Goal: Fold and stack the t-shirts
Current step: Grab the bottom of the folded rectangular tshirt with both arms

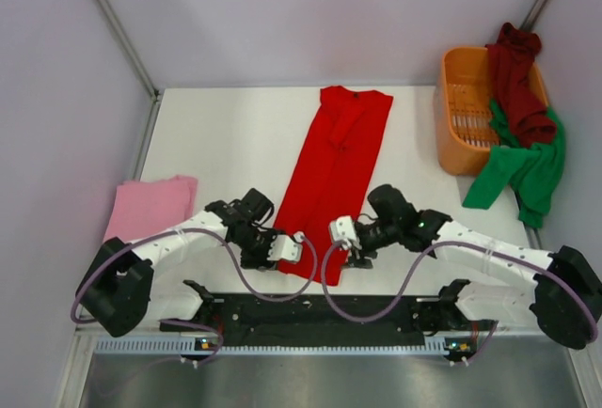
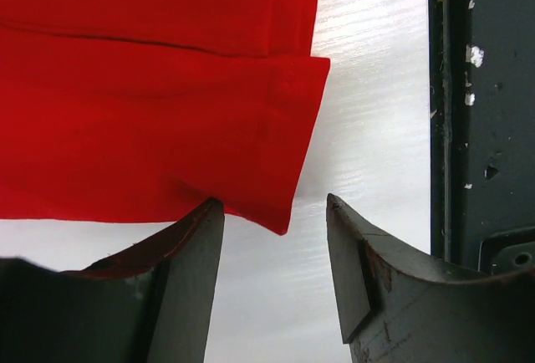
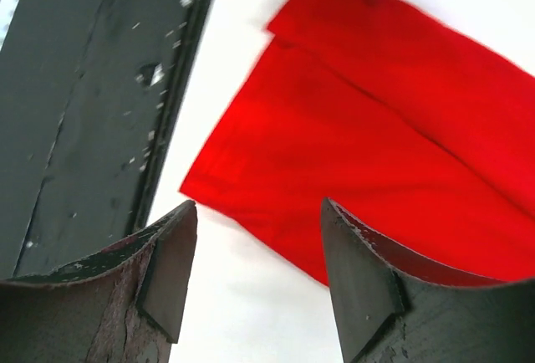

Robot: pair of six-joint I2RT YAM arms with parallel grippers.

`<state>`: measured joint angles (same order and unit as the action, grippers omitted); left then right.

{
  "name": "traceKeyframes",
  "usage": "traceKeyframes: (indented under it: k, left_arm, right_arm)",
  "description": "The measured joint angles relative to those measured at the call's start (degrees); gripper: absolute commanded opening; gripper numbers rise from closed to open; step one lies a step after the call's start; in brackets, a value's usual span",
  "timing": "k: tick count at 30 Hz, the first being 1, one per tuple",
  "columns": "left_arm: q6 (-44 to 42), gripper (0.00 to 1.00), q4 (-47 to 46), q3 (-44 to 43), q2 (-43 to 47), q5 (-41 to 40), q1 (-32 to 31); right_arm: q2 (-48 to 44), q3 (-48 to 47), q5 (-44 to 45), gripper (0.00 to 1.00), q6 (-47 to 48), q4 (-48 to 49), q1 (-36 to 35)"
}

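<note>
My left gripper grabs the red t-shirt's near hem at its outer corner next, to fold the hem evenly toward the collar.
A bright red t-shirt (image 1: 329, 164) lies folded into a long narrow strip down the middle of the white table, collar at the far end. Its near hem shows in the left wrist view (image 2: 167, 112) and the right wrist view (image 3: 384, 154). My left gripper (image 1: 293, 249) is open at the hem's near left corner, empty (image 2: 274, 212). My right gripper (image 1: 340, 235) is open at the hem's near right corner, empty (image 3: 259, 221). A pink t-shirt (image 1: 150, 203) lies folded at the left. A maroon t-shirt (image 1: 517, 79) and a green t-shirt (image 1: 527, 168) hang over the basket.
An orange slotted basket (image 1: 466, 117) stands at the back right of the table. A dark mounting rail (image 1: 320, 312) runs along the table's near edge, close behind both grippers. Grey walls enclose the table on three sides.
</note>
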<state>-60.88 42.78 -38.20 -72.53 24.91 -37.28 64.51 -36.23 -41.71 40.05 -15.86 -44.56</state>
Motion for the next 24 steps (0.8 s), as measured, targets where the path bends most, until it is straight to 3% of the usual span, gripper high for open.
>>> traceKeyframes:
  k: [5, 9, 13, 17, 19, 24]
  left_arm:
    - [-0.96, 0.56, -2.12, 2.25, -0.87, -1.20, -0.94]
    - [-1.22, 0.52, -3.02, 2.29, -1.53, -1.99, -1.62]
    - [-0.81, 0.34, -3.87, 2.05, -2.14, -3.56, -2.45]
    - [0.09, 0.00, -4.85, 1.49, -2.86, -5.05, -2.95]
    - [0.81, 0.00, -5.33, 1.44, -2.89, -5.70, -3.26]
    - [4.15, 0.00, -4.83, -0.07, -3.85, -7.72, -3.87]
  right_arm:
    - [3.02, 1.86, 4.68, 0.58, 7.72, -1.68, -10.49]
    - [7.72, 4.15, 9.29, 0.55, 10.91, 2.56, -16.20]
    - [12.04, 5.11, 12.33, 0.34, 12.85, 6.16, -17.66]
    - [14.19, 5.07, 15.15, 0.09, 14.21, 9.07, -18.73]
    - [14.21, 5.09, 16.37, 0.00, 14.73, 9.18, -18.93]
    - [12.79, 5.09, 19.93, 0.00, 14.08, 8.59, -18.67]
